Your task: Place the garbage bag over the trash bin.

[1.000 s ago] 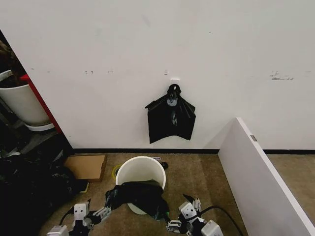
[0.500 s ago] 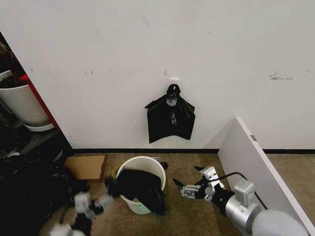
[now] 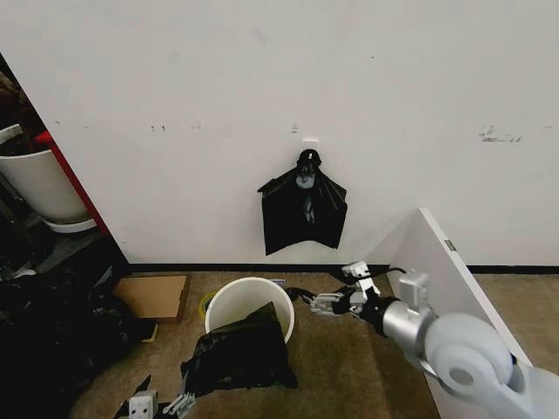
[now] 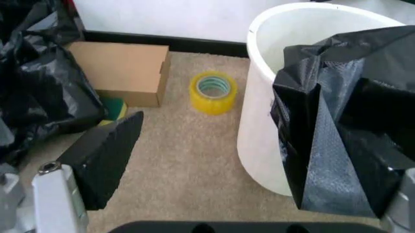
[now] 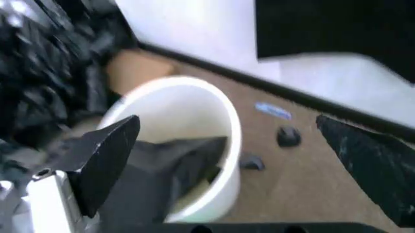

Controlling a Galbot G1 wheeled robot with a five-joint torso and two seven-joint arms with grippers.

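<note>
Next, my right gripper takes hold of the trash bin by its thin bare rim [image 3: 290,306]. The trash bin's round body [image 3: 247,302] is too wide for the fingers.
The trash bin [image 3: 250,299] is a round cream-white bucket standing on the carpet near the wall. The garbage bag [image 3: 240,353], glossy black and crumpled, hangs from the bin's near rim and down its front to the floor. My left gripper [image 3: 164,398] is low at the view's bottom edge, just left of the bag's lower corner, and stands open. In the left wrist view the bag [image 4: 347,136] drapes the bin's wall [image 4: 259,121] beside one of the open fingers [image 4: 104,158]. My right gripper [image 3: 307,299] hovers open just right of the bin's rim. In the right wrist view the bin [image 5: 175,104] lies below it.
A bunch of black bags [image 3: 303,209] hangs from a wall hook. A cardboard box [image 3: 155,297] and a yellow tape roll [image 4: 213,91] lie left of the bin. A white panel [image 3: 458,327] stands at the right. A large white tub [image 3: 39,179] and piled black bags [image 3: 52,336] are at the left.
My right arm swung from the near front up to the right of the bin's rim. The left gripper drew back toward me. The bag sagged lower down the bin's front.
</note>
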